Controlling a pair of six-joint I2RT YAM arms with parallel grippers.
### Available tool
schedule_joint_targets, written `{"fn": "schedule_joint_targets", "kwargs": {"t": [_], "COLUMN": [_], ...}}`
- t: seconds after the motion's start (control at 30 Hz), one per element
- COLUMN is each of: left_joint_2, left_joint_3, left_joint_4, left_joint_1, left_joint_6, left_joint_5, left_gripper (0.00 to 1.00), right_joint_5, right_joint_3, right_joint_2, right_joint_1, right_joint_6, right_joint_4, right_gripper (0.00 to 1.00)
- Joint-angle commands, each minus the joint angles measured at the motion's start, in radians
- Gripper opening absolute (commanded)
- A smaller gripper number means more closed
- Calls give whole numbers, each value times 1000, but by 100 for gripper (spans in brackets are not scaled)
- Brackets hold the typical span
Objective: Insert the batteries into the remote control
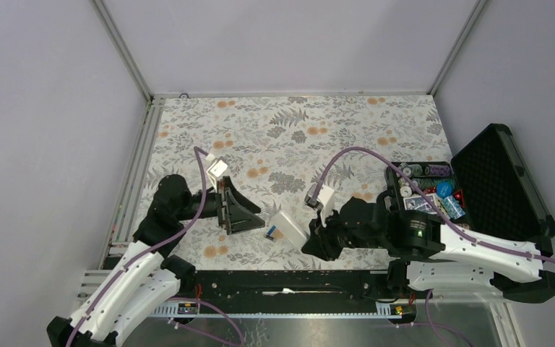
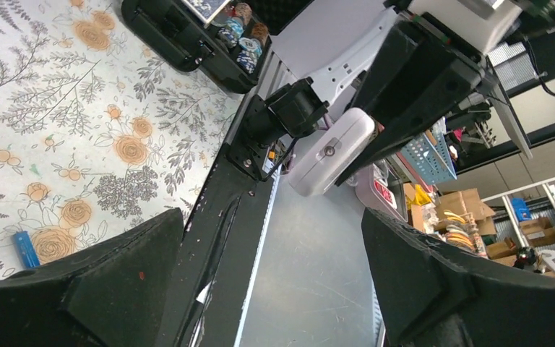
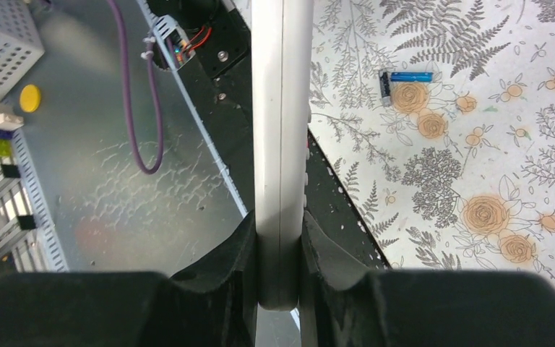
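Note:
My left gripper should go to the remote control and grip its rounded loose end [image 1: 282, 219] [image 2: 330, 152], so the remote control's other end stays free for loading the batteries.
My right gripper [image 1: 316, 242] is shut on the remote control [image 1: 287, 225], a white oblong held above the table's near edge. In the right wrist view the remote control [image 3: 282, 130] runs edge-on up from the gripper [image 3: 280, 231], clamped between both black fingers. Two batteries, one blue and one black, lie on the floral mat just left of the remote; the batteries [image 3: 410, 76] lie flat with the black one at the blue one's end. My left gripper [image 1: 240, 211] stands wide open with nothing between its fingers, left of the remote. In its own view the gripper [image 2: 271, 217] frames the remote [image 2: 330, 152]; the blue battery [image 2: 25, 248] is at lower left.
An open black case [image 1: 506, 181] with chip stacks, dice and cards sits at the right edge of the table; the case [image 2: 181, 36] shows in the left wrist view too. A black rail [image 1: 282, 278] runs along the near edge between the arm bases.

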Motion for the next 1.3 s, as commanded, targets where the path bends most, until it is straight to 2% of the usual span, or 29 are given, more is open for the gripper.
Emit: {"fn": "schedule_joint_targets", "kwargs": {"t": [0.0,0.27,0.47,0.6,0.87,0.97,1.1,1.27], "left_joint_2": [-62,-124,-147,-149,-142,-140,-133,-130], "left_joint_3": [-3,-5,-24,-40,-61,-68,-76,-79], "left_joint_4": [-17,5,50,84,144,166,198,200], "left_joint_1": [4,3,3,3,3,3,3,2], "left_joint_6": [47,36,17,-9,-53,-67,-89,-91], "left_joint_5": [56,146,183,197,231,241,255,256], "left_gripper": [99,99,99,99,97,92,78,55], "right_joint_5": [-113,-311,-558,-677,-697,-720,-746,-772], "right_joint_3": [-13,-3,29,53,135,146,154,166], "right_joint_2": [-27,42,89,120,218,246,272,304], "right_joint_1": [-9,-31,-147,-166,-182,-209,-240,-265], "right_joint_6": [-52,-97,-141,-143,-147,-149,-156,-160], "right_joint_4": [-17,46,104,151,153,153,153,156], "right_gripper": [0,0,0,0,0,0,0,0]}}
